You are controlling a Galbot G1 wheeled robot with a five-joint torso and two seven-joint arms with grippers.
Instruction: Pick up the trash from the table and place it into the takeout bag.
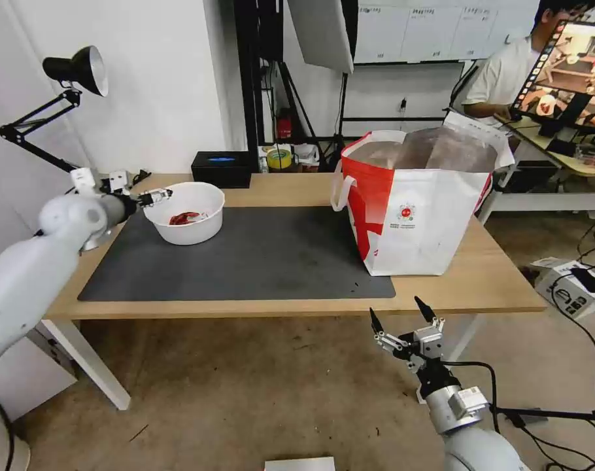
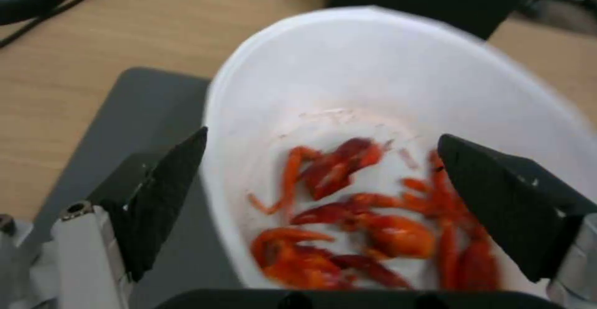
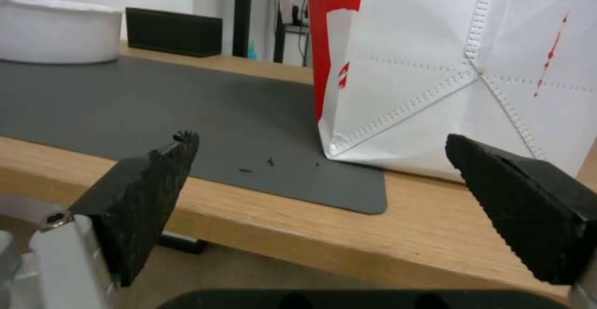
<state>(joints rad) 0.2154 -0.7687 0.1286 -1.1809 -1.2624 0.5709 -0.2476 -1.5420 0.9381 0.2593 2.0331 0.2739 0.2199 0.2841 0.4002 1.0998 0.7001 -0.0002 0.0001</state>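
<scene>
I should pick up the white round bowl by its thin rim with my left gripper next, because the bowl's round body is wider than my open fingers.
A white round bowl (image 1: 186,212) with red scraps (image 2: 348,215) stands on the dark mat (image 1: 258,255) at the table's (image 1: 480,275) back left. My left gripper (image 1: 157,195) is open at the bowl's left rim. In the left wrist view, my left gripper (image 2: 323,137) has one finger (image 2: 162,197) outside the bowl's wall (image 2: 385,66) and the other finger (image 2: 510,201) over the scraps. The red-and-white takeout bag (image 1: 415,209) stands open on the right. My right gripper (image 1: 402,317) hangs open just in front of the table's front edge, facing the bag (image 3: 435,66).
A black box (image 1: 222,168) sits at the table's back edge behind the bowl. A desk lamp (image 1: 75,69) stands on a round base at the back left. Cables and a box (image 1: 572,281) lie on the floor at the right. A few dark crumbs (image 3: 261,164) dot the mat (image 3: 156,103).
</scene>
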